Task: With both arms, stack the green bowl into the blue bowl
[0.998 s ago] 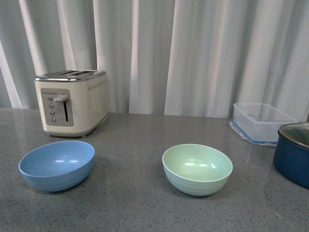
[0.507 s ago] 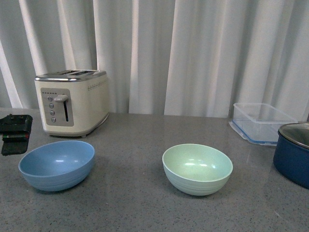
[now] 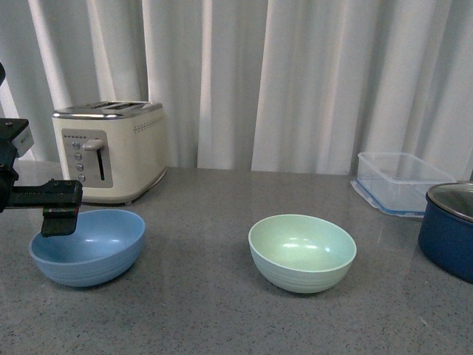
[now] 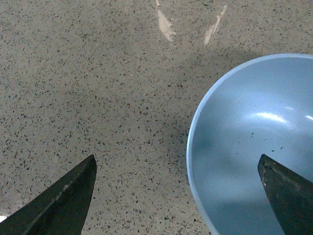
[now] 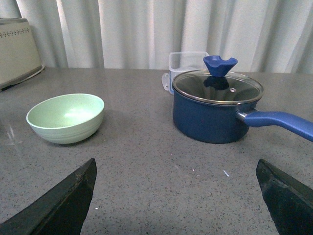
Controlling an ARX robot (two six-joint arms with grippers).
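The left gripper grabs the blue bowl by its rim (image 4: pixel 191 137) next, to bring it over for stacking the green bowl into it.
The light blue bowl (image 3: pixel 87 245) sits on the grey counter at the left. The pale green bowl (image 3: pixel 301 253) sits to its right, near the middle. My left gripper (image 3: pixel 52 211) hangs open over the blue bowl's left rim. In the left wrist view the left gripper (image 4: pixel 178 193) straddles the rim of the blue bowl (image 4: pixel 244 147), one finger inside, one outside. My right gripper (image 5: pixel 176 196) is open and empty above bare counter, well short of the green bowl (image 5: pixel 66 117). It is out of the front view.
A cream toaster (image 3: pixel 111 151) stands behind the blue bowl. A clear plastic container (image 3: pixel 399 183) and a dark navy pot with a glass lid (image 3: pixel 451 233) stand at the right. In the right wrist view the pot (image 5: pixel 215 110) has its handle (image 5: pixel 281 122) pointing sideways. White curtains hang behind.
My left arm has come in from the left edge and moved right, over the blue bowl's left rim. The bowls have not moved.
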